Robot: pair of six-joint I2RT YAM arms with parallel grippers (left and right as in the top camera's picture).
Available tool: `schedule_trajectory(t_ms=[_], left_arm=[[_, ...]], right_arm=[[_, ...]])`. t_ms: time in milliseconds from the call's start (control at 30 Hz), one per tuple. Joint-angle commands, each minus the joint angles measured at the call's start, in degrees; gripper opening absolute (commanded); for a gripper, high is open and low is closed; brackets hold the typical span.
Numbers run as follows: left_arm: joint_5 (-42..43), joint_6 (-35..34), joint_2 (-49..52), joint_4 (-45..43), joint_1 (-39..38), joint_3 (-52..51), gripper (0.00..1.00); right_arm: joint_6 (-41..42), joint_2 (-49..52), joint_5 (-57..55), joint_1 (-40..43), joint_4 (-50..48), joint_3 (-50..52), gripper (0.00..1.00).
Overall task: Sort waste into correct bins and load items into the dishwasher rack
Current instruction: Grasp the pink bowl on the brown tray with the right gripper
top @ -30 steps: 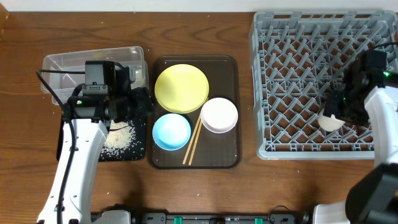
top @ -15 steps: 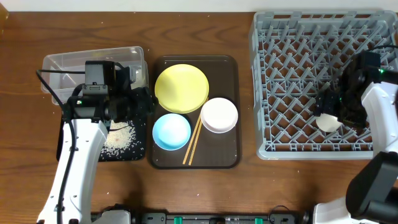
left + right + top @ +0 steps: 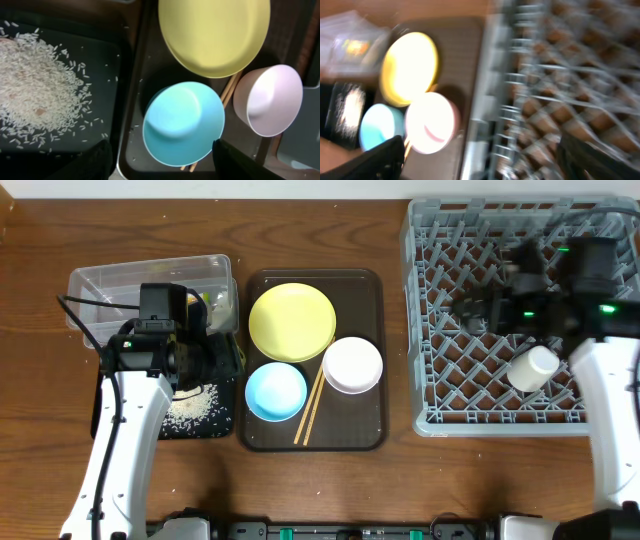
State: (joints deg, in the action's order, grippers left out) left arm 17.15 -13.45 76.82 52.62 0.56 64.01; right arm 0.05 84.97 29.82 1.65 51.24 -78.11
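My right gripper grabs the white bowl (image 3: 352, 365) by its rim on the rack-facing side next. Then I tip the bowl into the dishwasher rack.
The yellow plate (image 3: 291, 321), white bowl (image 3: 352, 365), light blue bowl (image 3: 275, 391) and chopsticks (image 3: 311, 408) sit on the brown tray (image 3: 368, 430). The pale cup (image 3: 533, 367) lies in the grey rack (image 3: 500, 240). My right gripper (image 3: 478, 310) hovers blurred over the rack, open and empty (image 3: 490, 162). My left gripper (image 3: 222, 355) is open and empty (image 3: 160, 165) at the seam between black tray and brown tray, just short of the blue bowl (image 3: 183, 122). Rice (image 3: 190, 405) lies on the black tray (image 3: 205, 430). The wrapper (image 3: 207, 301) is in the clear tub (image 3: 120, 280).
In the left wrist view, the plate (image 3: 215, 35), white bowl (image 3: 268, 100) and rice heap (image 3: 35, 90) show. The right wrist view is motion-blurred, with the plate (image 3: 410, 67) and white bowl (image 3: 431, 122) left of the rack wall (image 3: 485, 100).
My right gripper let go of the cup, which now lies in the rack, and swung up and left over the rack. My left arm shifted slightly.
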Motion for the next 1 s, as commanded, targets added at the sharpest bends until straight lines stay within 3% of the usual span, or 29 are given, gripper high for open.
schedule_trajectory(t_ms=[0,67,300,500,600,867,967], left_arm=[[-2.3,0.3,0.0,0.5,0.2,0.2,0.68],[-2.3,0.3,0.0,0.5,0.2,0.2,0.67],[-2.3,0.3,0.0,0.5,0.2,0.2,0.68],[-2.3,0.3,0.0,0.5,0.2,0.2,0.68],[-2.3,0.3,0.0,0.5,0.2,0.2,0.68],[-2.3,0.3,0.0,0.5,0.2,0.2,0.68],[-2.2,0.3,0.0,0.5,0.2,0.2,0.68]], right_arm=[[-1.0,1.8,0.0,-7.8,-1.5,-0.5,0.83],[-1.0,3.2,-5.0,-12.1,-2.5,-0.5,0.76],[-1.0,11.1,-18.4,-24.4,-4.5,-0.5,0.77],[1.2,19.3,-21.5,-28.0,-5.9,-0.5,0.74],[2.3,23.1,-21.4,-28.7,-6.0,-0.5,0.67],[3.8,27.1,-21.4,-28.8,-6.0,-0.5,0.21],[4.2,27.1,-21.4,-28.8,-5.8,-0.5,0.09]])
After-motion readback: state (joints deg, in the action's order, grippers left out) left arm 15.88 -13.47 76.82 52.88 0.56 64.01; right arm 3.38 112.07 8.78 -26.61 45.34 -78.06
